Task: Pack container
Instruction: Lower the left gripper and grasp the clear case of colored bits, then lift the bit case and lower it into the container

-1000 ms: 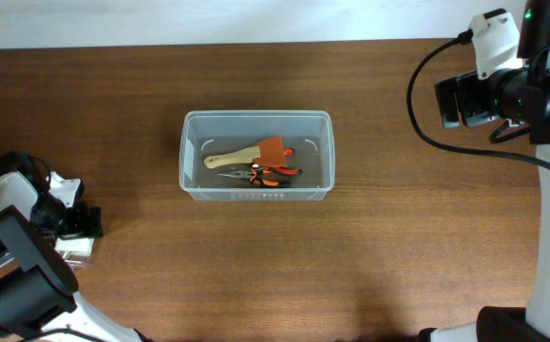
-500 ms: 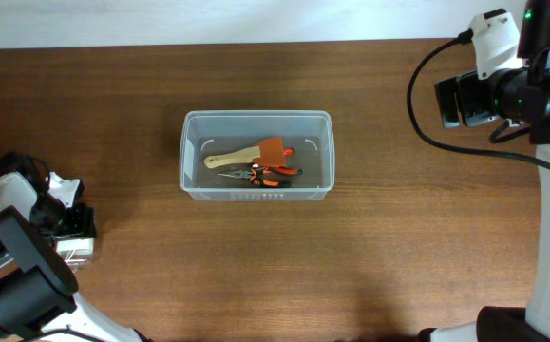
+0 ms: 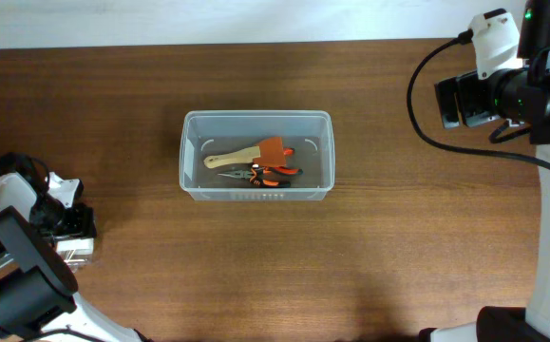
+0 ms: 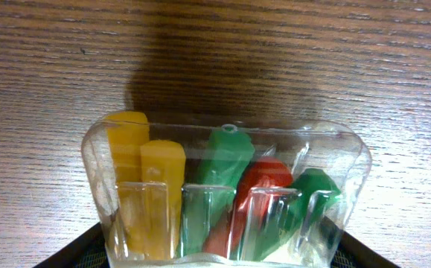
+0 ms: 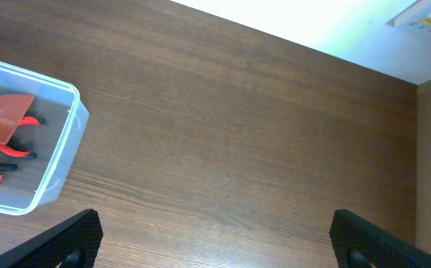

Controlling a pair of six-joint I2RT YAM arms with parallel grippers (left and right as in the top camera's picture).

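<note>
My left gripper's fingers are against both sides of the small clear box of coloured pieces, so the box would come up if I lifted that gripper now.
The container (image 3: 256,116), a clear rectangular bin, stands mid-table. It holds a wooden-handled scraper (image 3: 252,152) and orange-handled pliers (image 3: 267,174); its corner also shows in the right wrist view (image 5: 65,141). My left gripper (image 3: 71,231) is at the far left edge, over a small clear box of coloured pieces (image 3: 78,249). In the left wrist view that box (image 4: 226,186), with yellow, green and red pieces, fills the gap between my spread left fingers (image 4: 221,240). My right gripper (image 3: 460,103) is open and empty at the far right, above bare wood (image 5: 215,238).
The wooden table runs to a white wall at the back (image 3: 256,19). A black cable (image 3: 422,104) loops by the right arm. The left arm's elbow and forearm fill the front left corner.
My left gripper stayed over the small clear box. The right arm and the container have not moved.
</note>
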